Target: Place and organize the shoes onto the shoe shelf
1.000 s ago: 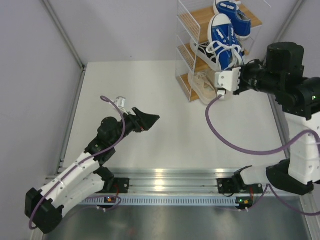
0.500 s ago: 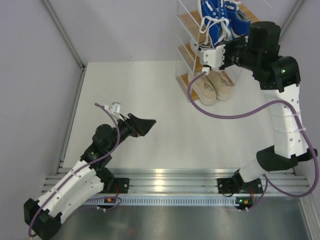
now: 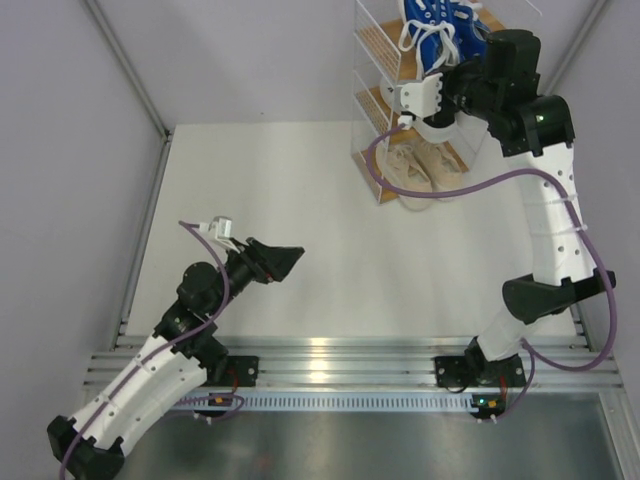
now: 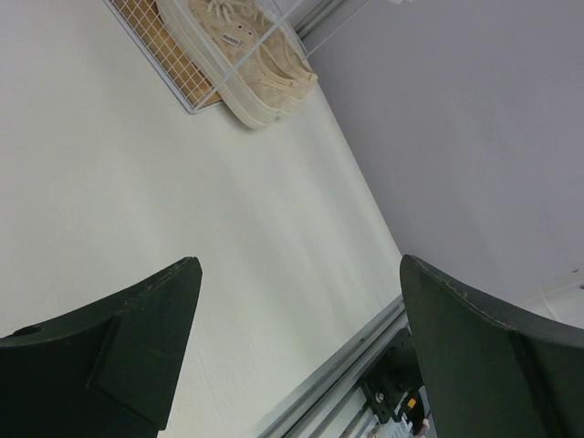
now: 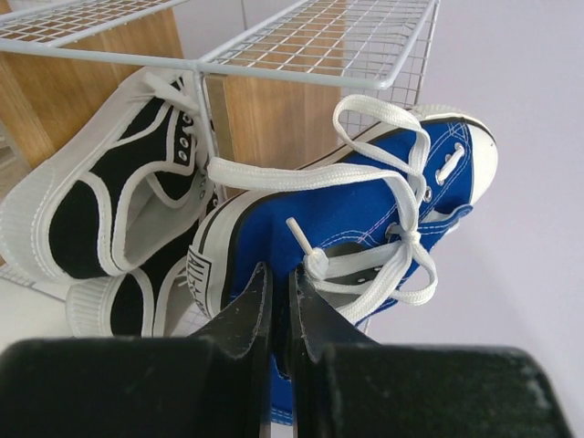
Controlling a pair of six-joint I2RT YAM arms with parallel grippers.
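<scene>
The blue sneaker's heel is by the top level's edge, so the sneaker would settle on the top level. It is time for my right gripper to open now.
The white wire shoe shelf (image 3: 375,45) stands at the back, right of centre. My right gripper (image 5: 281,285) is shut on the collar of a blue sneaker (image 5: 365,214) with white laces and holds it tilted against the shelf's upper part (image 5: 301,46). In the top view the held shoe (image 3: 428,35) is at the top tier beside another blue sneaker (image 3: 476,24). Two black sneakers (image 5: 91,214) lie on the tier beside it. The beige pair (image 3: 415,165) sits on the bottom tier and also shows in the left wrist view (image 4: 246,55). My left gripper (image 3: 282,258) is open and empty over the table (image 4: 297,274).
Grey walls close in the white table (image 3: 300,180) on the left, back and right. A metal rail (image 3: 330,355) with the arm bases runs along the near edge. The right arm's purple cable (image 3: 450,190) hangs in front of the shelf.
My right arm has carried the blue sneaker farther back and left, from in front of the shelf to its top tier. My left arm has drawn back a little towards the near left, still open.
</scene>
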